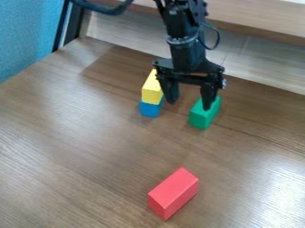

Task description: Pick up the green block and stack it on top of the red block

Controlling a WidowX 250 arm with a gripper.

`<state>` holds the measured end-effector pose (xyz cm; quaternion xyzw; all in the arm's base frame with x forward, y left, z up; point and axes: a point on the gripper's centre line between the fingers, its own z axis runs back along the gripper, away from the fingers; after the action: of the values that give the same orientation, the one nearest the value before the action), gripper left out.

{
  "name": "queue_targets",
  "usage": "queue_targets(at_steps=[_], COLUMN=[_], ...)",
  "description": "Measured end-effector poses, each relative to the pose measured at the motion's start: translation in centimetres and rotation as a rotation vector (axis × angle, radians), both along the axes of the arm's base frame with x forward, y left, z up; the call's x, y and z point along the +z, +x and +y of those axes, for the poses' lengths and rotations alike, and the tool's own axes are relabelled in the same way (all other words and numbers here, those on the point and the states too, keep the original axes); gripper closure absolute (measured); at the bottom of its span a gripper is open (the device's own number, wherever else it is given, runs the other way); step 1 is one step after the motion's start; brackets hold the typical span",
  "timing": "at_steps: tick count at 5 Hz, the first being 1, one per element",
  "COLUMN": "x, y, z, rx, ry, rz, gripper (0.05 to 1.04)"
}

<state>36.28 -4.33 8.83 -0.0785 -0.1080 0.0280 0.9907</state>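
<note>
My gripper grabs the green block (201,116) by its long sides next, so that it stacks squarely on the red block.
The black gripper (189,102) hangs over the upper middle of the table, its two fingers pointing down and spread apart with nothing between them. Its right finger overlaps the view of a green block (201,116); whether they touch, I cannot tell. Beside the left finger, a yellow block (152,92) rests on top of a blue block (149,110), and the gripper covers part of the yellow one's right side. Well apart from these, a red block (173,193) lies on the table nearer the camera, below the middle of the view.
The brown wooden table (77,147) spans most of the view. A pale wooden board (256,60) borders its back edge, with a ledge above it. At the upper left are a blue panel (30,35) and a dark post. A cable loops beside the arm.
</note>
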Motion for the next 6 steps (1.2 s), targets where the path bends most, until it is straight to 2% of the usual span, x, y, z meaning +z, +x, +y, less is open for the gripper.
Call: queue_targets(at_steps=[1,3,6], x=[-1.4,-2.4,-4.4], y=[0.8,2.6,3.9], z=[-0.7,-0.4,0.1], rx=[-0.007,0.020,0.049], ry=[0.020,0.047,0.077], rz=[0.026,0.036,0.065], gripper=[0.084,0.084,0.084])
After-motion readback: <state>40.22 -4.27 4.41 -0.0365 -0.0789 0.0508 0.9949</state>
